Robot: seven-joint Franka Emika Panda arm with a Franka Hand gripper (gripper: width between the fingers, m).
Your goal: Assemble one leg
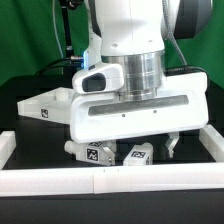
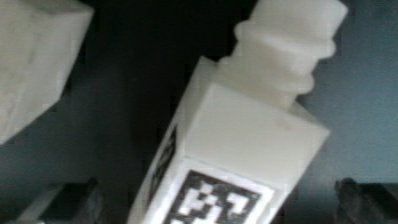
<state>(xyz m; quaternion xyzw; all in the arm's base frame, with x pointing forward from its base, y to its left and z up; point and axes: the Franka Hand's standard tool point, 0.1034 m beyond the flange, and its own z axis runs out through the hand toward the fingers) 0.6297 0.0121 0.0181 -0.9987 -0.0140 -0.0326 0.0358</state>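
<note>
The robot's gripper needs to close on the tagged leg now, as the leg lies between its fingers, which are beside the leg's sticker.
A white leg [image 2: 240, 130] with a black-and-white tag lies on the dark table between my two fingers, its stepped end pointing away from the gripper. My gripper [image 2: 217, 205] is open around it, with a gap on each side, one dark finger [image 2: 71, 200] to either side. In the exterior view the gripper [image 1: 140, 148] is low over the table, over this leg [image 1: 138, 153]. A second tagged leg [image 1: 97, 153] lies just beside it on the exterior view's left. The arm hides most of the fingers.
The flat white tabletop panel [image 1: 45, 105] lies on the exterior view's left, and another leg's end shows in the wrist view [image 2: 36, 70]. A white border wall [image 1: 110, 182] runs along the front and up both sides of the work area.
</note>
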